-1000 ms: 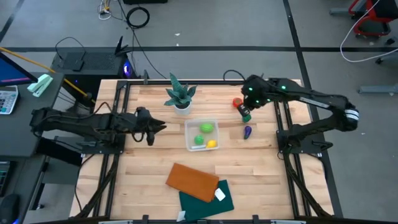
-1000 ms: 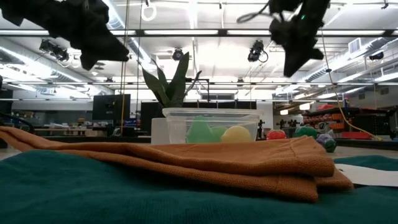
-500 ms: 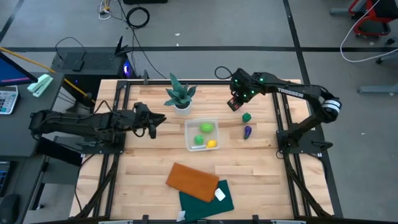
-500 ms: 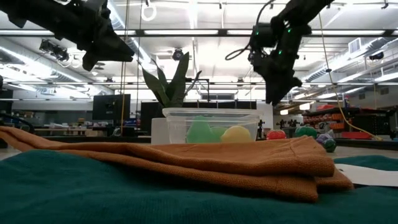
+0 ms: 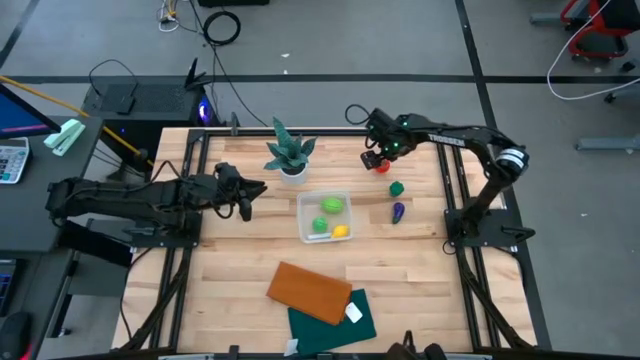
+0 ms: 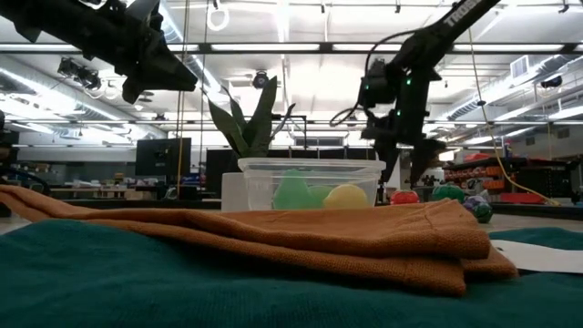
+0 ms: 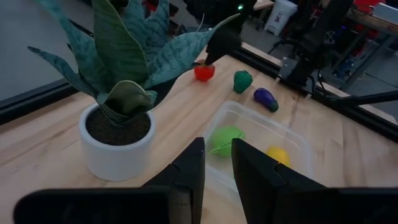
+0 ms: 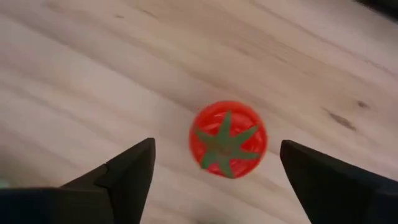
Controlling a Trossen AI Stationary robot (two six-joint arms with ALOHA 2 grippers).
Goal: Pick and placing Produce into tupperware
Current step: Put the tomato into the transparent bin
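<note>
My fingers are still above the red tomato (image 5: 383, 167), so it is too early to close. My right gripper lowers first, then closes on the tomato.
A red tomato (image 8: 227, 139) lies on the wooden table near its far edge. My right gripper (image 8: 216, 149) hangs open just above it, one finger on each side, touching nothing. A dark green pepper (image 5: 397, 187) and a purple eggplant (image 5: 399, 211) lie on the table a little nearer. The clear tupperware (image 5: 305, 229) stands mid-table with two light green pieces (image 5: 332, 205) and a yellow one (image 5: 341, 231) inside. My left gripper (image 5: 255, 192) hovers left of the tub, its fingers a narrow gap apart and empty.
A potted spiky plant (image 5: 289, 155) stands on the table just beyond the tub, between the two grippers. An orange-brown cloth (image 5: 309, 292) lies over a dark green cloth (image 5: 335, 318) at the near edge. Bare wood lies left of the tub.
My right gripper has moved from above the dark green pepper toward the far left, over the red tomato. It has come down close to the table and opened wide. The pepper stays on the table.
</note>
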